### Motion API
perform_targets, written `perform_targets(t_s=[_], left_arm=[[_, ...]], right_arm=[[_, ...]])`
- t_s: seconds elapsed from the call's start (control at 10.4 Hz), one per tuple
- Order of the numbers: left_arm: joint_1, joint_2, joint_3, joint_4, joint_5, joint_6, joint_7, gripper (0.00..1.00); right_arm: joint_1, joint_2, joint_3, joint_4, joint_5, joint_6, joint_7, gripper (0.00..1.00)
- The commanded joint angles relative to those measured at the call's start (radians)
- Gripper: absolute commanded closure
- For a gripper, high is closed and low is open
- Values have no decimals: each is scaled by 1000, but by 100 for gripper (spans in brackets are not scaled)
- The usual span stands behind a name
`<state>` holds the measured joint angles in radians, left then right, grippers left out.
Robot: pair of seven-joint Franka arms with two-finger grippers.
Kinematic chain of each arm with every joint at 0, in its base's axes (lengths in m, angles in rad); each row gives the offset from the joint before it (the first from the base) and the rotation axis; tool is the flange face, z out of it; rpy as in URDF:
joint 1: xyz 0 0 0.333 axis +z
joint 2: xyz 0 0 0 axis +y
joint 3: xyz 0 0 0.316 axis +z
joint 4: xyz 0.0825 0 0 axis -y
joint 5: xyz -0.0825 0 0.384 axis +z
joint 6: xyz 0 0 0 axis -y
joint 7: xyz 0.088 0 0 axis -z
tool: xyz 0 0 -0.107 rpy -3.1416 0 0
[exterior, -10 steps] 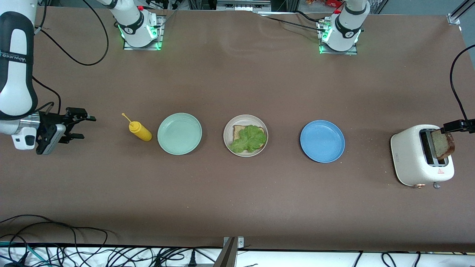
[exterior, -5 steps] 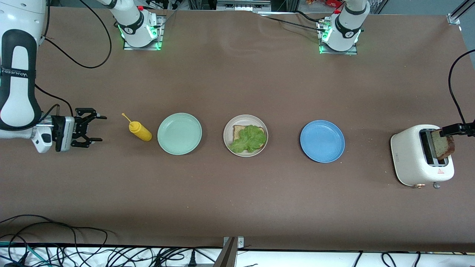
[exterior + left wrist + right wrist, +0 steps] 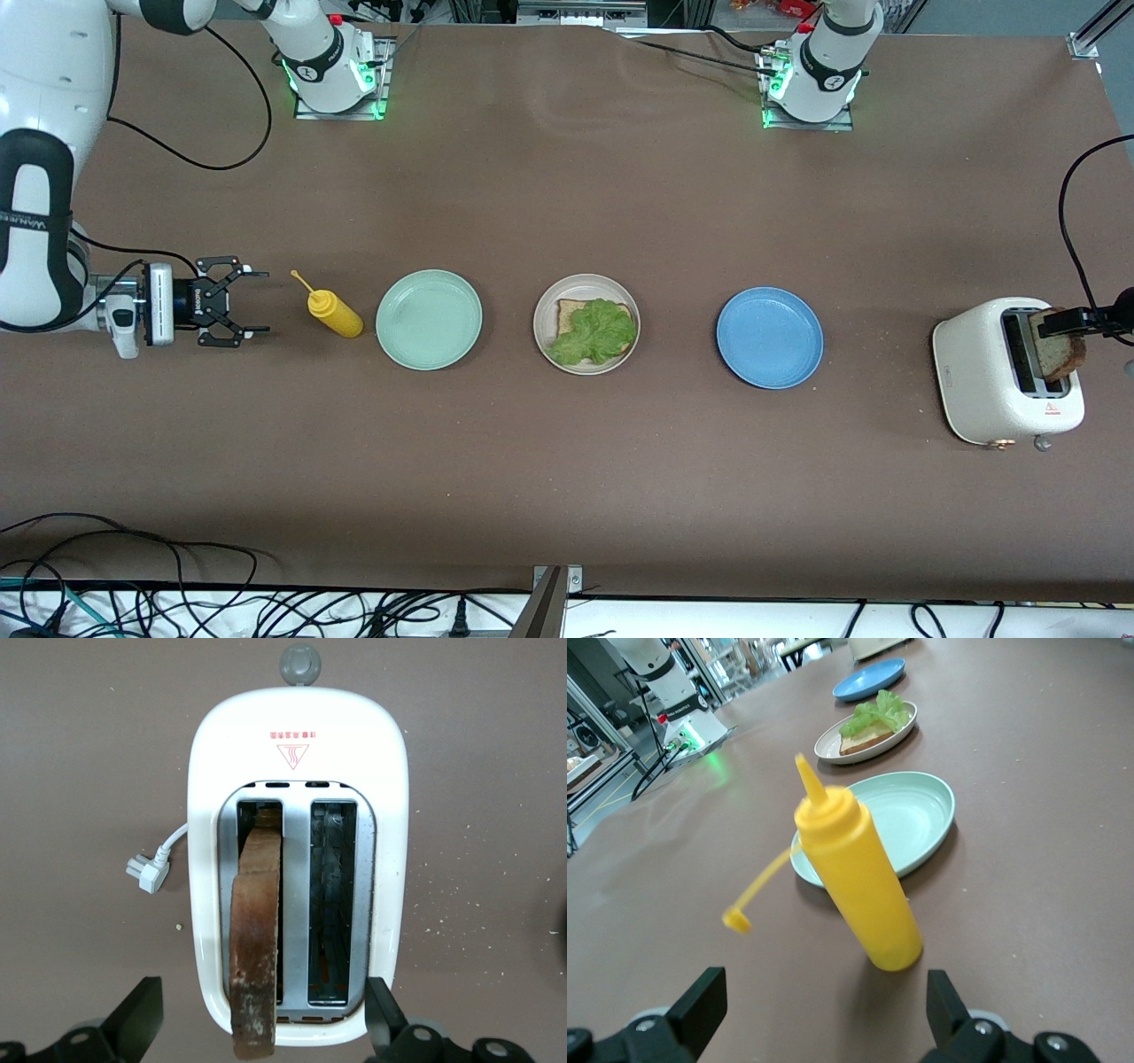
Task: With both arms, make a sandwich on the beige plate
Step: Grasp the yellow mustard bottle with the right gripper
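Note:
My left gripper needs to close on the bread slice's raised end (image 3: 1071, 353) (image 3: 254, 1020). Its fingers reach over the white toaster on either side of that end.
The beige plate (image 3: 543, 309) sits mid-table and holds one brown bread slice (image 3: 567, 312) with a green lettuce leaf (image 3: 595, 332) on top; the plate (image 3: 829, 746) also shows in the right wrist view. A second bread slice (image 3: 1061, 354) (image 3: 257, 930) sticks up tilted out of a slot of the white toaster (image 3: 974, 372) (image 3: 208, 815). My left gripper (image 3: 1083, 317) (image 3: 263, 1001) hangs open over the toaster, its fingers wide of the slice on both sides. My right gripper (image 3: 239, 306) (image 3: 826, 1001) is open, low and level, just short of the yellow squeeze bottle (image 3: 332, 312) (image 3: 855, 877).
A mint-green plate (image 3: 429, 319) (image 3: 921, 811) stands between the bottle and the beige plate. A blue plate (image 3: 769, 337) (image 3: 870, 678) lies toward the left arm's end. The bottle's cap (image 3: 735, 920) dangles on its strap. The toaster's plug (image 3: 146, 873) lies loose on the table.
My right gripper has swung level and moved closer to the yellow bottle. My left gripper has come down a little over the toaster slice. Both stay open.

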<state>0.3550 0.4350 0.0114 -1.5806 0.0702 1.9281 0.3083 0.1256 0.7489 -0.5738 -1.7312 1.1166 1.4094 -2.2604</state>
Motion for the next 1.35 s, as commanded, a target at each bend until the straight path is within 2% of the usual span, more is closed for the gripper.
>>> perform_targets(t_s=[0.0,0.1,0.19,0.29,0.39,0.48,0.58,0.77,0.97,1.06,1.26], left_arm=[[9,17,-8,11,25,15,17,28],[7,21,-7,11,25,15,15,53],[7,24,-7,11,25,15,17,68],[7,24,-7,11,25,15,17,70],[9,24,-7,11,25,15,20,77],[7,24,-7,11,25,15,18,97],[7,27,-5,11,25,15,17,100],[7,30,-8,13,90,15,17,100],[6,27,-8,14,103,14,18,100],[5,25,-8,34,103,8,17,100],[-4,22,-13,60,103,-7,14,100]], right_arm=[[-4,39,21,15,86,-20,-143,0],[-7,50,44,7,98,-33,-186,0],[-14,69,49,5,115,-44,-224,0],[-15,78,54,5,150,-50,-278,0],[-15,82,60,4,160,-53,-294,0],[-20,87,75,2,175,-56,-300,0],[-29,95,97,-19,196,-66,-321,0],[-30,95,120,-57,226,-75,-344,0],[-29,95,146,-68,258,-76,-346,0],[-30,95,163,-68,262,-78,-346,7],[-29,95,164,-68,276,-81,-346,76]])
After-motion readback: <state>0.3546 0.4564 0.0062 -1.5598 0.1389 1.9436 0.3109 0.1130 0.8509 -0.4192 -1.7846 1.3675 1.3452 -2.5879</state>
